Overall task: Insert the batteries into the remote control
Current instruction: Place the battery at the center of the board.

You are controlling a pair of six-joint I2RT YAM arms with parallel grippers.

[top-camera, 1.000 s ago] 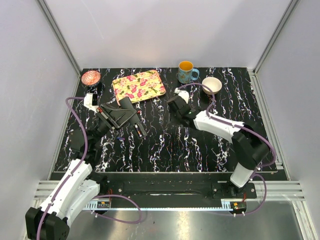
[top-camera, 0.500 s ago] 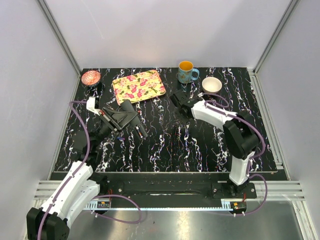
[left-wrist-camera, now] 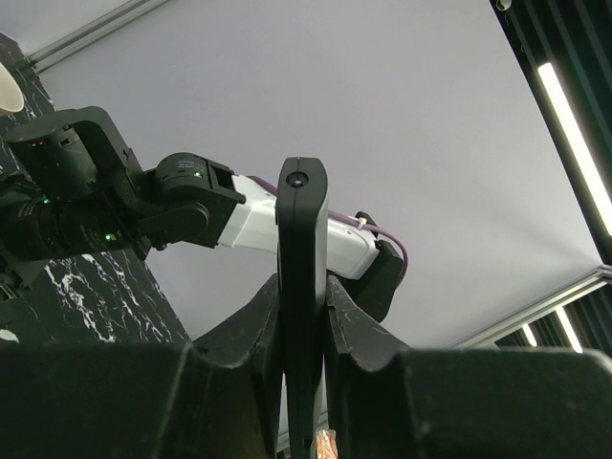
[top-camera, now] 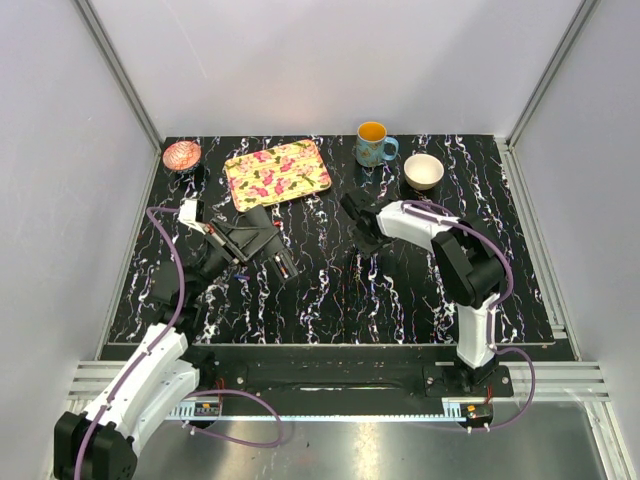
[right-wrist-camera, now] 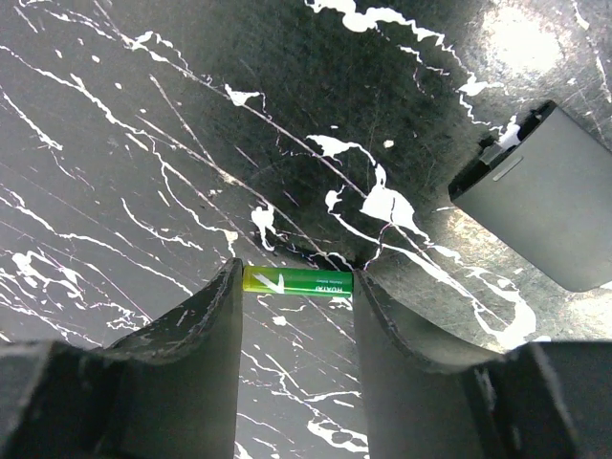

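The green-yellow battery lies flat at the table surface and would land, so it is time for my right gripper to open now.
My left gripper (top-camera: 262, 240) is shut on the remote control (top-camera: 279, 253), a slim black bar that sticks out toward the table's middle. In the left wrist view the remote (left-wrist-camera: 301, 249) stands edge-on between the jaws of that gripper (left-wrist-camera: 303, 316). My right gripper (top-camera: 364, 230) is low over the table's middle. In the right wrist view its jaws (right-wrist-camera: 296, 287) press on both ends of a green-yellow battery (right-wrist-camera: 298, 282) at the table surface. What looks like another battery, small and blue, lies on the table's left part.
A flat dark grey cover piece (right-wrist-camera: 550, 196) lies on the table right of the battery. A floral tray (top-camera: 278, 170), an orange-filled mug (top-camera: 374, 144), a white bowl (top-camera: 423, 171) and a pink bowl (top-camera: 182, 155) stand along the back.
The right arm has folded, its elbow swinging left and toward the back, and its gripper settling lower over the table's middle. The left gripper has shifted slightly right with the remote.
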